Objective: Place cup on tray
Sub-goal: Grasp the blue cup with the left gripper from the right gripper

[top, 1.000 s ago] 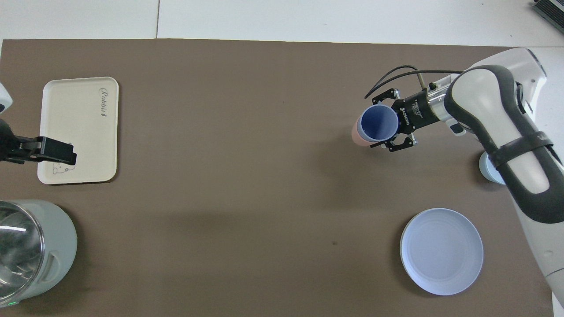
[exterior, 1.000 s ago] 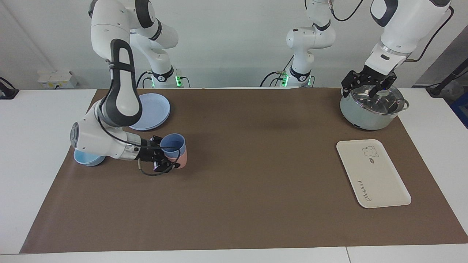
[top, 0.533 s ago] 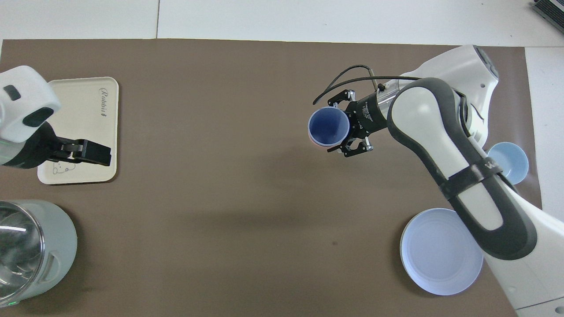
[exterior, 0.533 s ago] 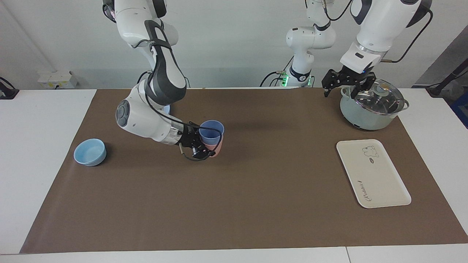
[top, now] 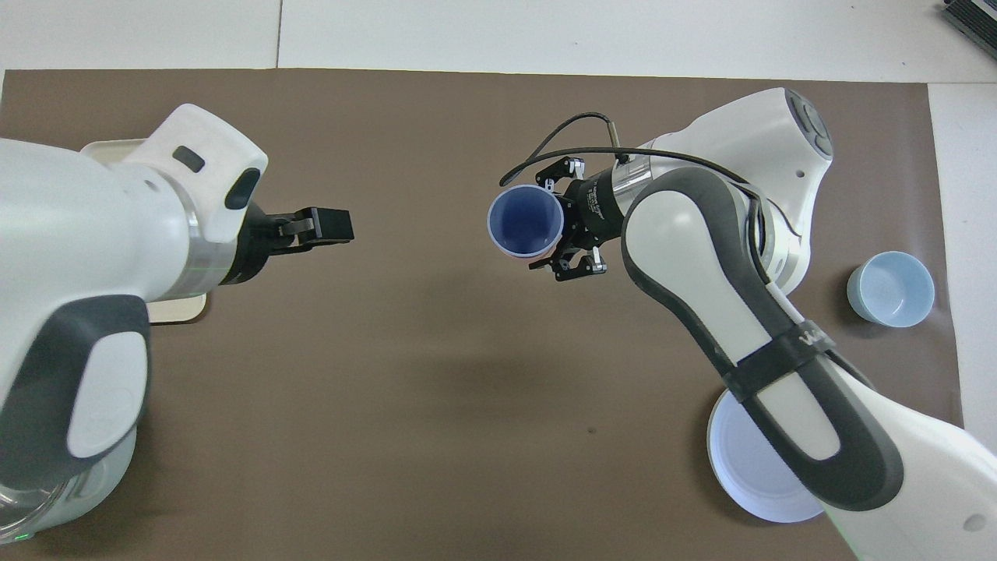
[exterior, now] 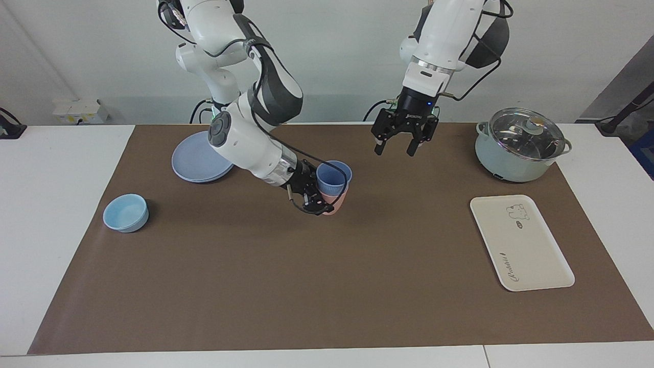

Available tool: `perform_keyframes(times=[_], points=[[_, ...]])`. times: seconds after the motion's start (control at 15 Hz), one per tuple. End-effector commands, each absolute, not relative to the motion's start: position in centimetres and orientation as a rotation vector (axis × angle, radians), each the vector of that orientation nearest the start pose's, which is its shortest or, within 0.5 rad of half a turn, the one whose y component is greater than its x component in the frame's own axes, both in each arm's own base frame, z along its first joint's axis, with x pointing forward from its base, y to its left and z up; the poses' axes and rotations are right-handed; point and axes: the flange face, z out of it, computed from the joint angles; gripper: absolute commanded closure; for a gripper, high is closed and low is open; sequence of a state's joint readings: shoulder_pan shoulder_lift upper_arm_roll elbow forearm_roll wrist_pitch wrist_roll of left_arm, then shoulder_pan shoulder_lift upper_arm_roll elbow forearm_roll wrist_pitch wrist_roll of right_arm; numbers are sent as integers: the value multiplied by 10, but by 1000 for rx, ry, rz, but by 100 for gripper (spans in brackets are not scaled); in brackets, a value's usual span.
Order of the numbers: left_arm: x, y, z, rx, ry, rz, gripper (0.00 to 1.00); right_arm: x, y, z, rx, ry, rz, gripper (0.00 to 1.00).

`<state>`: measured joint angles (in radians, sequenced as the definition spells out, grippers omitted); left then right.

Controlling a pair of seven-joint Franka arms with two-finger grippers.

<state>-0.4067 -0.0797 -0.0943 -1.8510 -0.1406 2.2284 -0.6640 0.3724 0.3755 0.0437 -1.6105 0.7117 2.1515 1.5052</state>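
Next, the left gripper grabs the periwinkle-blue cup by its open rim (top: 490, 220) to place the cup on the cream tray.
The periwinkle-blue cup (exterior: 333, 177) sits nested in a salmon-pink cup (exterior: 335, 202). My right gripper (exterior: 323, 200) is shut on this stack from the side and holds it upright over the middle of the brown mat. In the overhead view the cup's open mouth (top: 525, 221) shows in front of the right gripper (top: 562, 220). My left gripper (exterior: 403, 144) is open and empty in the air over the mat between the tray and the stacked cups; it also shows in the overhead view (top: 331, 227). The cream tray (exterior: 521, 243) lies empty toward the left arm's end; in the overhead view the left arm hides most of the tray (top: 100, 148).
A lidded grey-green pot (exterior: 521, 145) stands between the tray and the robots. A round blue plate (exterior: 196, 156) lies near the right arm's base, also in the overhead view (top: 748, 477). A light-blue bowl (exterior: 125, 212) sits at the right arm's end, also in the overhead view (top: 890, 287).
My right gripper has carried the stacked cups from beside the bowl toward the mat's middle. My left gripper has left its place over the tray and swung toward the middle.
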Motion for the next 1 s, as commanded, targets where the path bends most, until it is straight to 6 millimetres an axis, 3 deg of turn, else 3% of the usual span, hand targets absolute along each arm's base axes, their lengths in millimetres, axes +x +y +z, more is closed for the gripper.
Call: perform_keyframes(times=[0.0, 0.13, 0.4, 0.67, 0.8, 0.93], points=[[497, -301, 591, -3464, -411, -574, 2, 612, 305, 439, -1895, 1738, 562, 100], [502, -311, 574, -3464, -393, -555, 9, 611, 306, 441, -1895, 1735, 560, 100], [507, -314, 561, -3457, -383, -529, 17, 612, 306, 441, -1896, 1734, 555, 100], [524, -324, 545, -3474, -489, -599, 22, 612, 305, 440, -1898, 1731, 553, 100], [521, -329, 541, -3475, -474, -582, 51, 612, 305, 440, -1900, 1730, 553, 100], [521, -329, 542, -3476, -513, -573, 100, 612, 305, 440, -1900, 1728, 551, 100]])
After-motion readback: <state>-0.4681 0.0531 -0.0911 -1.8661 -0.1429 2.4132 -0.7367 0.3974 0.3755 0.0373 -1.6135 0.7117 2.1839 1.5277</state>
